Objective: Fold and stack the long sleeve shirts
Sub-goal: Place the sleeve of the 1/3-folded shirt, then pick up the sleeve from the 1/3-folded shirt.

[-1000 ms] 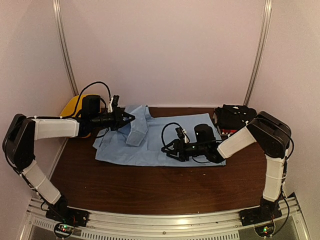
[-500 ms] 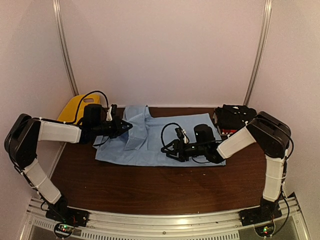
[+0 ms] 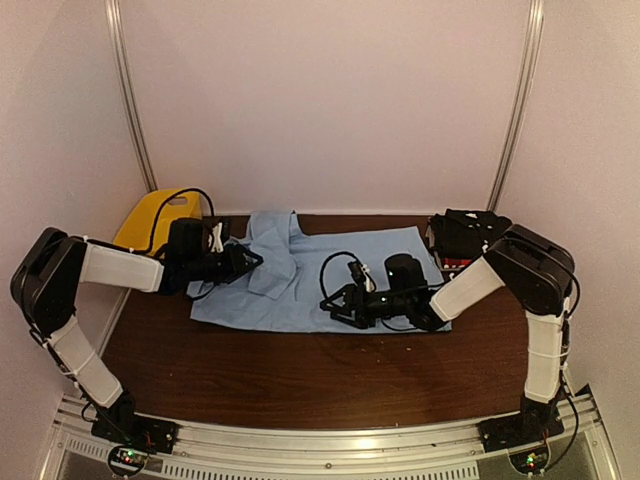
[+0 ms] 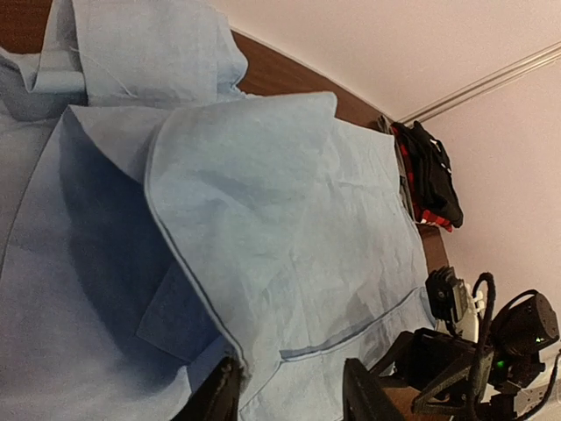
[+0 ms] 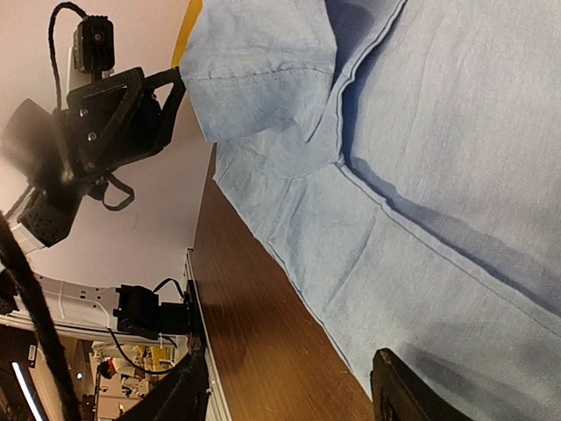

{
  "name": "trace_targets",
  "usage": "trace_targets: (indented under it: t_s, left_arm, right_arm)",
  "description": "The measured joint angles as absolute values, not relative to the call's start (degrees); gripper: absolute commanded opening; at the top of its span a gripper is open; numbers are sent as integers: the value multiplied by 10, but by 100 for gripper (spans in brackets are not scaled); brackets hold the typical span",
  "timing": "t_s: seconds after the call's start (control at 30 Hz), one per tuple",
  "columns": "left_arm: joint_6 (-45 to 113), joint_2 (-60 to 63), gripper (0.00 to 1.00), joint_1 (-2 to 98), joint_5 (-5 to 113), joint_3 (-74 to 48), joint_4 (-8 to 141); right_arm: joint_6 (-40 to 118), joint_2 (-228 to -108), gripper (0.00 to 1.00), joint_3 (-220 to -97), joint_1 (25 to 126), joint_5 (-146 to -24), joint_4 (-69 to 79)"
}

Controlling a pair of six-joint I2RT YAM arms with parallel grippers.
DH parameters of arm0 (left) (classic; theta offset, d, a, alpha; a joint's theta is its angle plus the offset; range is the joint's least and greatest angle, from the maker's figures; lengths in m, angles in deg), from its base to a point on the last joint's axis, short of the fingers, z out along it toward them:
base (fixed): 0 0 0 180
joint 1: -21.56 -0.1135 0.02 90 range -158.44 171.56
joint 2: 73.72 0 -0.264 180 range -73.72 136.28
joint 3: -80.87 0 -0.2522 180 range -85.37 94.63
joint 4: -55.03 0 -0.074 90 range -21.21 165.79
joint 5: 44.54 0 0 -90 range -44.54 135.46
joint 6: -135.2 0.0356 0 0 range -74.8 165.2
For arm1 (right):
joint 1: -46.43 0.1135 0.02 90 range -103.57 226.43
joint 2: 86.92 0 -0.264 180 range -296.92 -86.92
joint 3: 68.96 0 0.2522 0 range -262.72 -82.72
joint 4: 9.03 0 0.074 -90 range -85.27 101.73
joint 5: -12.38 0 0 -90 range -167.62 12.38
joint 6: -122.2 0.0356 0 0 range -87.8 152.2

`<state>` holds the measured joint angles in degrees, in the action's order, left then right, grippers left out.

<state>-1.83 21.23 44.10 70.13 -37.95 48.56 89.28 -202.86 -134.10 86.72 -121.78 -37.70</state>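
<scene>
My left gripper will next grab the shirt by its raised flap [image 3: 256, 284] [image 4: 243, 358], at the flap's near edge, to leave cloth for my right gripper to fold.
A light blue long sleeve shirt [image 3: 310, 275] lies spread across the table's back half, with a flap [image 3: 278, 268] folded over its left part. My left gripper [image 3: 252, 261] is open at the shirt's left side; in the left wrist view [image 4: 289, 395] its jaws stand apart over the cloth [image 4: 289, 202], one fingertip [image 4: 219, 390] beside the raised flap's edge. My right gripper [image 3: 333, 303] is open and low over the shirt's front edge [image 5: 368, 289], holding nothing. A folded black shirt [image 3: 466, 234] sits at the back right on a red-edged one [image 3: 455, 264].
A yellow plastic basket [image 3: 158, 214] stands on the table's back left corner. Bare brown tabletop [image 3: 300, 375] runs between the shirt and the arm bases. Walls close in on the left, back and right.
My left gripper has moved from the shirt's collar area toward the near side and lower, along the shirt's left part. My right gripper has shifted only slightly.
</scene>
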Motion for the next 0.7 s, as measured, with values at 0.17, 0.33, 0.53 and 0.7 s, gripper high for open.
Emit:
trace_targets:
  t_s: [0.17, 0.33, 0.53, 0.7]
  left_arm:
    - [-8, 215, 51, 441, 719, -415, 464]
    - [19, 242, 53, 441, 723, -419, 465]
    - [52, 262, 54, 441, 710, -416, 485]
    - [71, 267, 45, 441, 700, -411, 493]
  right_arm:
    - [897, -2040, 64, -1340, 872, -1218, -389]
    - [903, -2041, 65, -1338, 875, -1218, -397]
    - [907, -2043, 65, -1338, 880, -1218, -402]
    - [912, -2054, 65, -1338, 887, -1218, -408]
